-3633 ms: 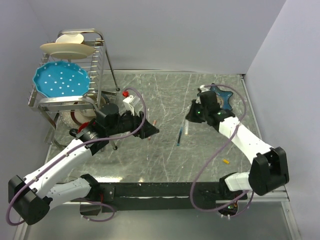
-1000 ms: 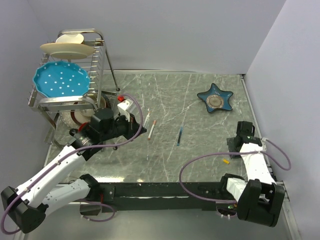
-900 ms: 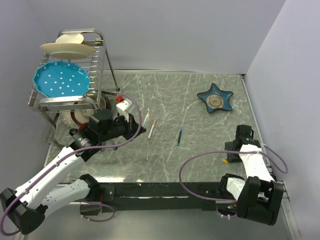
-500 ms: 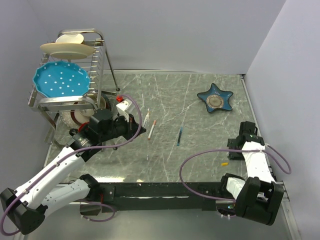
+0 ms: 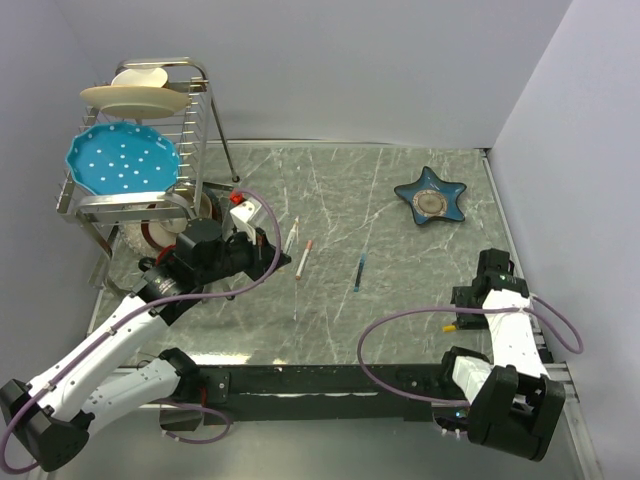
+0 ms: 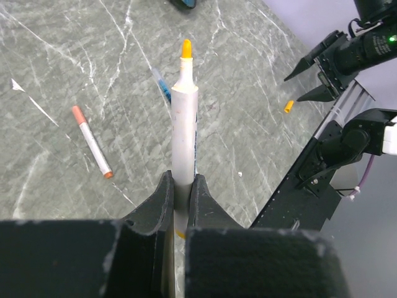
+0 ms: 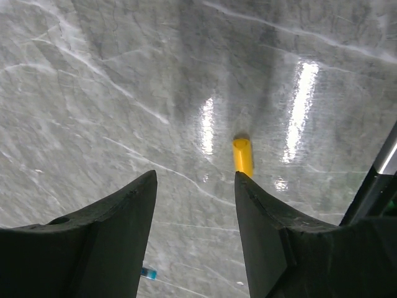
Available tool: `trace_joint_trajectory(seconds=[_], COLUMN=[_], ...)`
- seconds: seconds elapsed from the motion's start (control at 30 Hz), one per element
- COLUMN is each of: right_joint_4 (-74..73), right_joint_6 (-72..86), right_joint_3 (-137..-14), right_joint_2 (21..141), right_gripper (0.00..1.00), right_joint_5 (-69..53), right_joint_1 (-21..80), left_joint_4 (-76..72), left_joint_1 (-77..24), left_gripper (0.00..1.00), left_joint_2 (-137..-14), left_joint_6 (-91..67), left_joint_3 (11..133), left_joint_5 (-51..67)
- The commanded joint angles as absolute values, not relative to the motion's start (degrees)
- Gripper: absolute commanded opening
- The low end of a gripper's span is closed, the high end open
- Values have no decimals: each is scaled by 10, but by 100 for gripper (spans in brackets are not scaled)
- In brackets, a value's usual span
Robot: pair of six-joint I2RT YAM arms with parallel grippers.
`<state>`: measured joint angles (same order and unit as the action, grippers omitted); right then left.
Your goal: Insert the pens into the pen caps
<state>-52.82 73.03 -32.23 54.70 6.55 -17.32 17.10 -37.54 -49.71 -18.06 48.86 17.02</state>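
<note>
I need to grip the yellow-orange pen cap [image 5: 450, 326] across its sides next with my right gripper. Its open end then stays free, so the pen can be inserted.
My left gripper [image 6: 181, 180] is shut on a white-barrelled pen [image 6: 184, 124] with a yellow-orange tip pointing away from the fingers. From above, this gripper [image 5: 279, 256] hovers left of centre with the pen [image 5: 292, 234] sticking out. A red-ended pen [image 5: 305, 257] and a blue pen [image 5: 359, 272] lie on the table beside it. The yellow-orange pen cap [image 7: 243, 156] lies just beyond my right gripper's [image 7: 195, 177] right fingertip. That gripper is open and holds nothing. In the top view it [image 5: 458, 305] hangs just above the cap [image 5: 450, 326] at the near right.
A metal dish rack [image 5: 195, 150] with a blue plate [image 5: 122, 158] and a cream plate stands at the back left. A blue star-shaped dish [image 5: 431, 197] sits at the back right. The black base rail [image 5: 330, 380] runs along the near edge.
The right arm has swung from the star dish back to the near right, settling over the yellow cap. The left gripper has drawn back slightly, now holding the pen that the right gripper held before.
</note>
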Motion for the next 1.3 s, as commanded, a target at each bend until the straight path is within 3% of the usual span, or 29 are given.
trace_joint_trajectory(seconds=[0.0, 0.2, 0.47, 0.6, 0.77, 0.93, 1.1, 1.27], right_joint_4=[-565, -537, -491, -474, -448, -354, -338, -302], right_joint_6=[723, 732, 734, 750, 730, 674, 597, 556], right_joint_3=[-315, -289, -254, -237, -257, -250, -331, -350], right_joint_2=[520, 509, 577, 586, 584, 564, 604, 598], right_gripper=[61, 56, 55, 41, 31, 15, 0, 0], right_joint_5=[83, 67, 69, 76, 84, 13, 18, 9], right_joint_1=[-178, -178, -178, -178, -178, -163, -126, -89], left_joint_4=[153, 157, 154, 153, 154, 142, 84, 70], left_joint_1=[-377, -377, -377, -377, -377, -377, -376, -376], left_gripper=[1, 1, 1, 1, 1, 1, 1, 1], left_joint_2=[-481, -480, -472, -465, -462, -452, -418, -425], left_joint_6=[-166, -159, -163, -163, -160, -167, -184, -180], left_joint_3=[485, 486, 484, 482, 480, 476, 451, 451], left_joint_5=[157, 157, 147, 127, 136, 154, 197, 229])
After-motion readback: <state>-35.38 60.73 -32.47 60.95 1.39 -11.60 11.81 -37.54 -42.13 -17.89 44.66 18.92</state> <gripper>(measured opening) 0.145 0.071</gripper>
